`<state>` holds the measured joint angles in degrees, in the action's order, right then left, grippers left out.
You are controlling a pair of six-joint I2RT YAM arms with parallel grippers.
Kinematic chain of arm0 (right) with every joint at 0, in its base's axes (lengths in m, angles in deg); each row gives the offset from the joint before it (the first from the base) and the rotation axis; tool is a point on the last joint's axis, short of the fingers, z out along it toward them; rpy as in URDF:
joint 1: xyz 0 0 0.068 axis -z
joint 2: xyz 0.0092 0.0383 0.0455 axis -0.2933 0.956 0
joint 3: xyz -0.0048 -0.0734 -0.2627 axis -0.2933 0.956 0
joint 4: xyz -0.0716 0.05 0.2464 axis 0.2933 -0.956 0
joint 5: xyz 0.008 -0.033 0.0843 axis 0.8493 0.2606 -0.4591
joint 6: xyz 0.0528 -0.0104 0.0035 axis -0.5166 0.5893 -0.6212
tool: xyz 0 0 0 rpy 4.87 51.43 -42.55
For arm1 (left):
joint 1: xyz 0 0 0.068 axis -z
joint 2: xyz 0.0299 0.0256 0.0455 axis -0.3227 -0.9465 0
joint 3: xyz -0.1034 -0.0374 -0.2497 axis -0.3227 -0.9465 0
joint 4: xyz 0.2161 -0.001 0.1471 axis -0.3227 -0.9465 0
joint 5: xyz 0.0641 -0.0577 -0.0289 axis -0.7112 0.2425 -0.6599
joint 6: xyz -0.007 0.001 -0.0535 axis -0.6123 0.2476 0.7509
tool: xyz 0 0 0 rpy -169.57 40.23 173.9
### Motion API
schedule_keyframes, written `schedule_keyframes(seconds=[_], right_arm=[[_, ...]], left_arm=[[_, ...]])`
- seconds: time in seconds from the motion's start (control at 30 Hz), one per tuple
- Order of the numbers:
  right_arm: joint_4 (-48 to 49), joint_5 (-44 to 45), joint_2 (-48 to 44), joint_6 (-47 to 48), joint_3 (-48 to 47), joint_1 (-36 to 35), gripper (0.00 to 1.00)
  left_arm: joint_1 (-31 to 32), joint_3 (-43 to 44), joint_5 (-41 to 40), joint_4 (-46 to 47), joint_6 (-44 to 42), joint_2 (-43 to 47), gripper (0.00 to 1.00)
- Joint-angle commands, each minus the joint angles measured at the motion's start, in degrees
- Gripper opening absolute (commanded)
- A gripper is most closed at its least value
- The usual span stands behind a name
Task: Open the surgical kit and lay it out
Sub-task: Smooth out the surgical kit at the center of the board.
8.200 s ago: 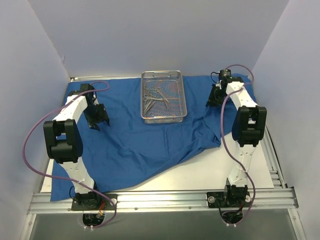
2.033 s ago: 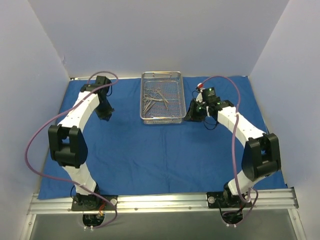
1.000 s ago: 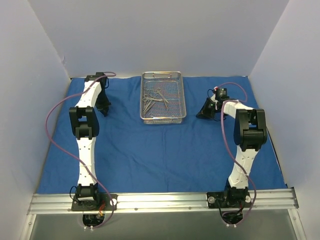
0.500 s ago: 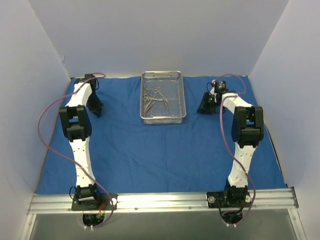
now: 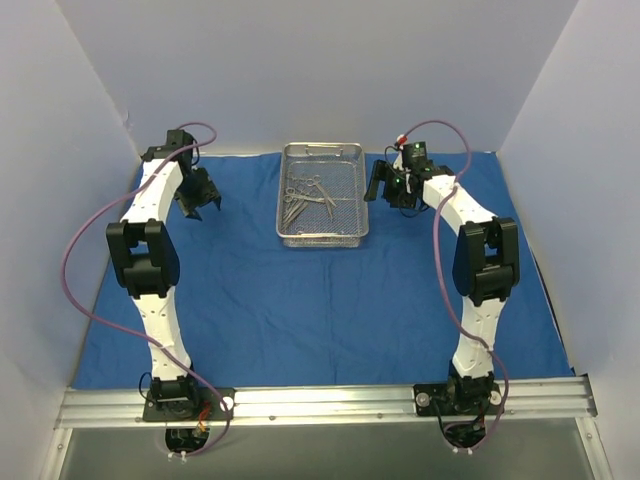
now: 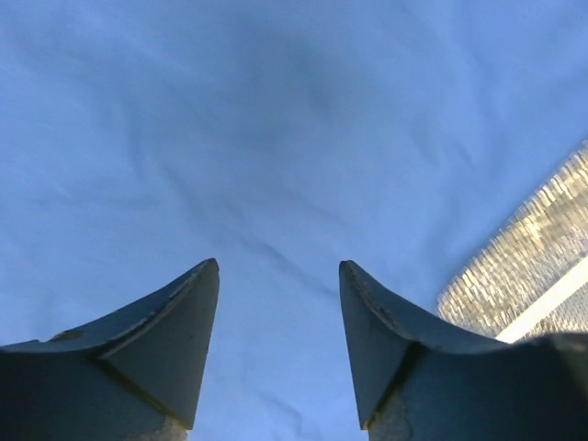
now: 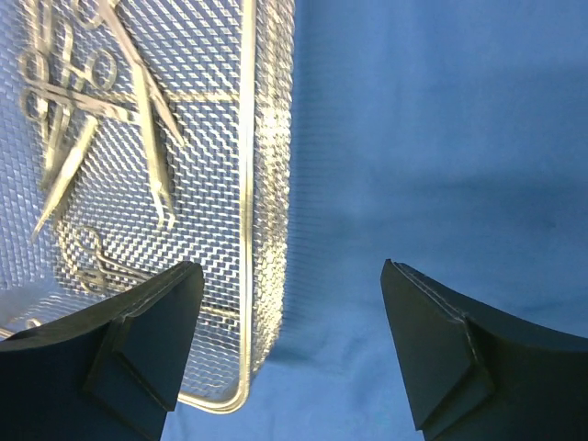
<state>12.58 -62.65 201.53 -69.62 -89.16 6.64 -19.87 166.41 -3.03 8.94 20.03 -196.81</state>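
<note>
My right gripper next needs to grab the tray's side rim (image 5: pixel 364 190), opposite my left gripper, so both can move the tray, instruments inside, across the cloth.
The royal-blue cloth wrap (image 5: pixel 330 290) lies spread flat over the table. On it, at the back centre, stands the silver wire-mesh tray (image 5: pixel 345 229) with several scissor-handled instruments (image 5: pixel 305 195) inside. My left gripper (image 5: pixel 203 203) hovers open over bare cloth to the tray's left; the tray's corner (image 6: pixel 537 266) shows at the right of its wrist view. My right gripper (image 5: pixel 378 185) is open just off the tray's right side. In its wrist view the tray rim (image 7: pixel 246 202) runs between the fingers, instruments (image 7: pixel 92 110) at upper left. Neither gripper holds anything.
White walls close in the back and both sides. A metal rail (image 5: pixel 330 402) carrying both arm bases runs along the near edge. Purple cables (image 5: pixel 75 260) loop off both arms.
The right gripper has gone from shut to open and let go of the cloth. Both grippers have risen, and the right one has swung inward up to the tray's right side.
</note>
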Motion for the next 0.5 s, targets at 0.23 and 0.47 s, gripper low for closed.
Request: schedule_keyframes(seconds=[0.23, 0.47], right_arm=[[-5.16, -0.38, 5.66, 3.0, -13.92, -1.01, 0.82], [-6.74, -0.39, 12.51, 3.36, -19.38, -1.45, 0.76]], left_arm=[[4.29, -7.79, 12.62, 9.31, -1.41, 6.16, 0.71], [7.36, -6.65, 16.92, 14.49, -0.19, 5.37, 0.63]])
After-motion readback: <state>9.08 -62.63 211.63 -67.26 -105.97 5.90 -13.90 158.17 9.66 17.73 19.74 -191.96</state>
